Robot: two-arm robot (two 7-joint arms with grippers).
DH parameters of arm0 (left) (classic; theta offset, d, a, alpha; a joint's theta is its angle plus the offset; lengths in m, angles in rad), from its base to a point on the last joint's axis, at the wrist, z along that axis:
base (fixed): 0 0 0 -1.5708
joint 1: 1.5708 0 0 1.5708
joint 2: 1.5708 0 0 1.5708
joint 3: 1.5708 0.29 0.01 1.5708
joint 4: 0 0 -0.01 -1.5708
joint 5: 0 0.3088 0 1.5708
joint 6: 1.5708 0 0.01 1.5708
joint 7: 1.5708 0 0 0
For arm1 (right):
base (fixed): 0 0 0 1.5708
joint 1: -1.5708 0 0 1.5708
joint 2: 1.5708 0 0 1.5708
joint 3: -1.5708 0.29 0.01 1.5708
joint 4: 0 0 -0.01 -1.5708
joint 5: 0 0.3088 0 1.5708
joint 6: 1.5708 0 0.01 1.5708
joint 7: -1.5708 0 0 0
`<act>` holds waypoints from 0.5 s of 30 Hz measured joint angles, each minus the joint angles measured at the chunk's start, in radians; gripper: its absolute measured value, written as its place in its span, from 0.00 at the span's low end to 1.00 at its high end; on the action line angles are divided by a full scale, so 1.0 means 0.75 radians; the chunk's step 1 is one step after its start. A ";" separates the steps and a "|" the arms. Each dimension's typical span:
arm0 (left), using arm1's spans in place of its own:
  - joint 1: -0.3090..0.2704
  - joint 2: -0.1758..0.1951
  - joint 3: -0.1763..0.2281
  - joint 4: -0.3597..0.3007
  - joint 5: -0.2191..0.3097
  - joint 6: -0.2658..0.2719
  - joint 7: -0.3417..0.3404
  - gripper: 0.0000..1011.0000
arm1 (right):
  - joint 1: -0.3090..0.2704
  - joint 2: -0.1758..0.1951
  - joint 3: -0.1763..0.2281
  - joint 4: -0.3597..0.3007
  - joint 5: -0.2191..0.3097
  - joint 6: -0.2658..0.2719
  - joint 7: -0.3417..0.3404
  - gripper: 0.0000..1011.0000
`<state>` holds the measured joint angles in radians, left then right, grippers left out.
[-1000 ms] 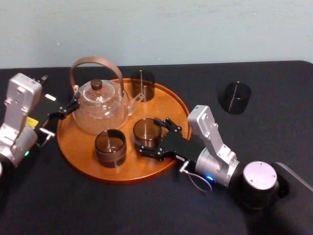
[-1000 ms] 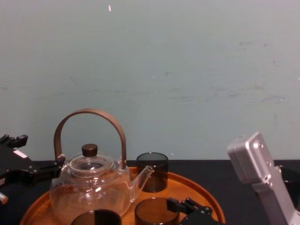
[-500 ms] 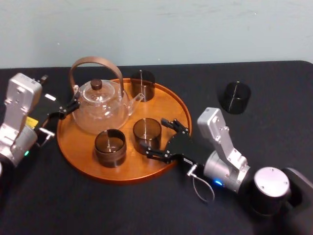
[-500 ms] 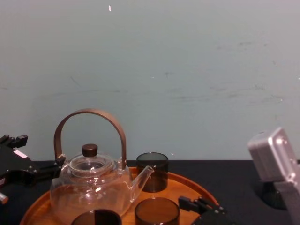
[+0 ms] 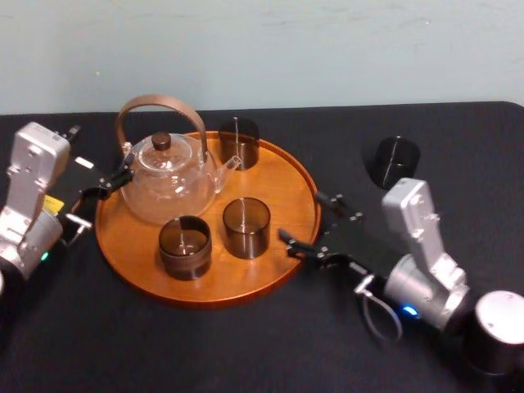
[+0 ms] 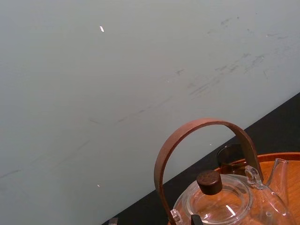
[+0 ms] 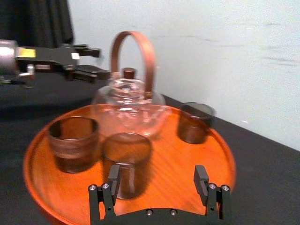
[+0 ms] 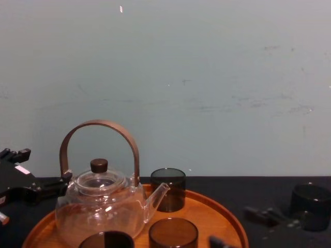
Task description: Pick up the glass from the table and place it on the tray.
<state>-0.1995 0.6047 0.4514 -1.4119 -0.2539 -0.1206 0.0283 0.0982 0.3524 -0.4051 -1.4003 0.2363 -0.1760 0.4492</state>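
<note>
I need to grab the dark glass from the table by its round side (image 8: pixel 309 214) with my right gripper next. Then the glass should go on the tray (image 8: pixel 216 219).
A round orange-brown tray (image 5: pixel 282 192) on the black table (image 5: pixel 246 344) carries a glass teapot (image 5: pixel 168 176) and three dark smoky glasses. The front-right glass (image 5: pixel 246 228) stands upright and free; it shows in the right wrist view as the nearest glass (image 7: pixel 126 161). My right gripper (image 5: pixel 303 219) is open just off the tray's right rim, apart from that glass, with nothing between its fingers (image 7: pixel 201 180). Another dark glass (image 5: pixel 393 162) stands on the table at the back right. My left gripper (image 5: pixel 110 182) rests open at the tray's left side, beside the teapot.
The other two tray glasses are at the back (image 5: pixel 238 141) and front left (image 5: pixel 184 246). The teapot's tall brown handle (image 6: pixel 201 126) rises above them. A pale wall runs behind the table. Bare tabletop lies in front of the tray.
My right gripper has drawn back to the right, off the tray, leaving the front-right glass standing there. The left arm has not moved.
</note>
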 joint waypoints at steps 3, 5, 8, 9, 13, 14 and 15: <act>0.000 0.000 0.000 0.000 0.000 0.000 0.000 1.00 | -0.021 0.021 0.038 -0.022 0.006 0.007 -0.022 0.99; 0.000 0.000 0.000 0.000 0.000 0.000 0.000 1.00 | -0.031 0.033 0.066 -0.030 0.010 0.009 -0.039 0.99; 0.000 0.000 0.000 0.000 0.000 0.000 0.000 1.00 | -0.042 0.042 0.109 -0.030 0.023 0.009 -0.059 0.99; 0.000 0.000 0.000 0.000 0.000 0.000 0.000 1.00 | -0.045 0.043 0.121 -0.029 0.027 0.009 -0.063 0.99; 0.000 0.000 0.000 0.000 0.000 0.000 0.000 1.00 | -0.053 0.048 0.171 -0.015 0.044 0.009 -0.082 0.99; 0.000 0.000 0.000 0.000 0.000 0.000 0.000 1.00 | -0.054 0.048 0.188 -0.008 0.049 0.011 -0.087 0.99; 0.000 0.000 0.000 0.000 0.000 0.000 0.000 1.00 | -0.054 0.048 0.195 -0.003 0.051 0.013 -0.090 0.99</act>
<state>-0.1995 0.6047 0.4514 -1.4119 -0.2539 -0.1205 0.0283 0.0575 0.3883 -0.2589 -1.4028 0.2743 -0.1664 0.3814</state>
